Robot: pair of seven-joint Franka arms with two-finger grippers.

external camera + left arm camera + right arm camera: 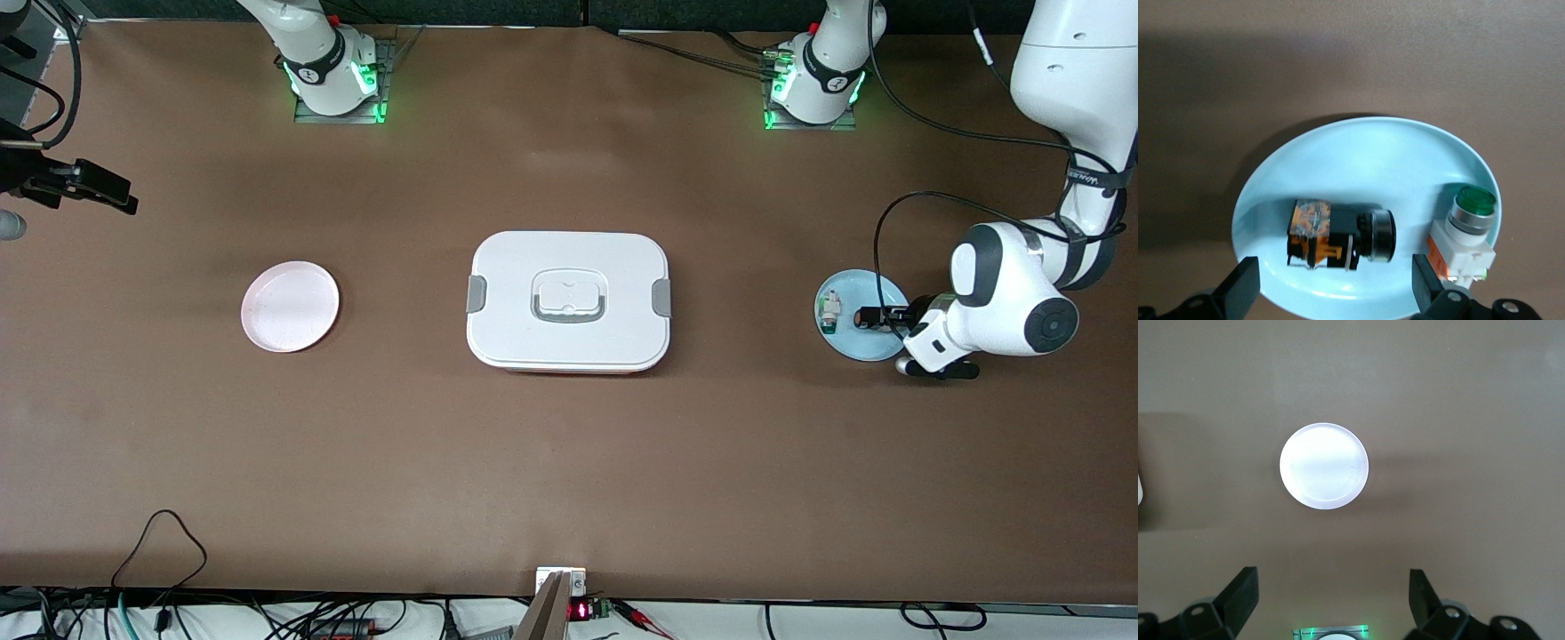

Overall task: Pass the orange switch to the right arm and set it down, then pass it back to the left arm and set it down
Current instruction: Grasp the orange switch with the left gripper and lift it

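Observation:
My left gripper grabs the orange switch by its orange block end (1298,231) and round black head (1383,235) next, to pass it to the right arm.
The orange switch (865,316) (1338,233) lies on its side on a blue plate (876,348) (1365,143) toward the left arm's end of the table. My left gripper (882,316) (1335,287) hangs low over that plate, open, and the switch lies just ahead of its fingertips, apart from both. The white box (569,300) stands mid-table between the two plates. My right gripper (1331,600) is open and empty, high over the table near the pink plate (290,306) (1324,465). It shows in part in the front view.
A white-and-green component (829,311) (1465,233) shares the blue plate beside the switch. My right gripper (80,182) juts in at the right arm's end. Cables (160,551) lie along the table edge nearest the front camera.

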